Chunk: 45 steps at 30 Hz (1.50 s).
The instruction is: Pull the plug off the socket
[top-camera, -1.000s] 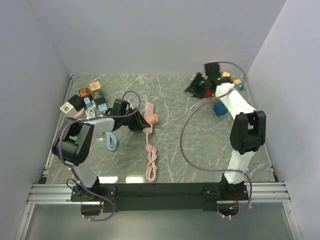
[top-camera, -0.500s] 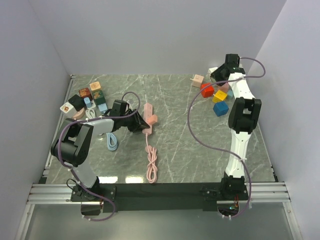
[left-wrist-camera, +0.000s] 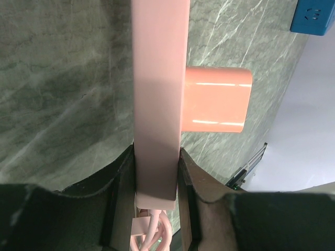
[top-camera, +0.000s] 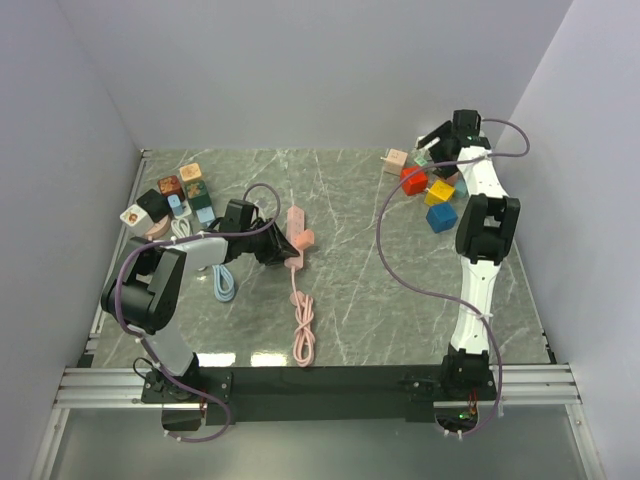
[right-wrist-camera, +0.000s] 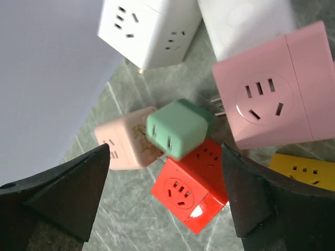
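The salmon plug needs to be pulled off the socket, so next my right gripper will grab it by opposite sides of its outer end [top-camera: 308,239].
My left gripper [left-wrist-camera: 157,167] is shut on the near end of a pink power strip, the socket [left-wrist-camera: 159,94], which it holds above the marble table. A salmon plug [left-wrist-camera: 215,99] sticks out of the strip's right side. From above, the left gripper [top-camera: 275,243] sits just left of the socket [top-camera: 296,224] and the plug [top-camera: 309,237]. My right gripper [right-wrist-camera: 166,157] is open over a pile of socket cubes at the back right. A loose green plug [right-wrist-camera: 178,128], just let go, is dropping above the cubes [right-wrist-camera: 191,191] between the fingers.
The strip's pink cord [top-camera: 303,325] coils towards the front. A blue cable [top-camera: 225,282] and several cubes [top-camera: 170,200] lie at the left. Pink [right-wrist-camera: 272,102], white [right-wrist-camera: 146,29] and yellow [right-wrist-camera: 303,170] cubes crowd the right gripper [top-camera: 432,148]; walls stand close behind.
The right arm swung to the back right corner and its jaws opened, releasing the green plug above the cube pile. The left gripper and the strip have not moved.
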Motion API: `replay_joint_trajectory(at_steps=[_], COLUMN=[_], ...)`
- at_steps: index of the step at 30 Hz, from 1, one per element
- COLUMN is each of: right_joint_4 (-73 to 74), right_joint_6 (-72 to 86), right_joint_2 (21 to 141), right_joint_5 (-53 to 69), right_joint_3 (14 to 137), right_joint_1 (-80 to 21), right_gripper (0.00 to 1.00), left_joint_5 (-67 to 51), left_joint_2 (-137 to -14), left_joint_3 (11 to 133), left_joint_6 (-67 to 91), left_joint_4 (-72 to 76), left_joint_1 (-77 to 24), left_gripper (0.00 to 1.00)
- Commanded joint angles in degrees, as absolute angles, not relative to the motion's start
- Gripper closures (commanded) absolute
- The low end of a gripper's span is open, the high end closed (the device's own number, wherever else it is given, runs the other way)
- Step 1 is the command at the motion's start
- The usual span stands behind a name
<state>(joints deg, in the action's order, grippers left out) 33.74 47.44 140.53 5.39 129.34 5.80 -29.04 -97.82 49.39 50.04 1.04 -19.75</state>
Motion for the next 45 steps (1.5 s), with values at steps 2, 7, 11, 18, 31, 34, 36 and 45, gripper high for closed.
replay_joint_trajectory(at_steps=[2,7,11,18,31,34,36,45], right_joint_4=[33.48,36.20,34.11,26.81,23.82,23.11,23.12,24.09], right_joint_6=[45.88,40.36,34.21,34.54,38.76,39.90,40.25,39.73], right_joint_2=[135.46,126.49,113.95,109.60,117.06,118.73,119.70,121.64], right_joint_5=[7.20,11.34,11.34,18.09,28.12,29.18,29.79,30.06], right_joint_3=[132.01,123.96,106.91,90.80,89.83,90.44,91.31,89.65], right_joint_1=[6.85,3.45,-5.34,-17.66,-27.24,-29.00,-29.79,-31.73], right_gripper=[0.06,0.05,0.03,0.03,0.10,0.14,0.18,0.49], left_joint_5=[-27.77,-27.33,-27.77,-28.48,-28.04,-27.95,-27.69,-27.69], left_joint_2=[-98.09,-98.44,-99.05,-100.11,-99.05,-98.88,-98.88,-99.05], left_joint_3=[50.62,51.68,52.38,53.52,50.72,50.36,50.19,48.60], left_joint_6=[49.57,49.22,49.39,49.57,51.94,52.21,52.12,53.09], left_joint_4=[-2.90,-3.43,-2.99,-2.90,-0.44,-0.44,-0.44,2.64], left_joint_1=[-19.78,-19.86,-19.78,-19.78,-19.78,-19.86,-19.86,-19.78], left_gripper=[0.99,0.99,0.99,0.99,0.99,0.99,0.99,0.99])
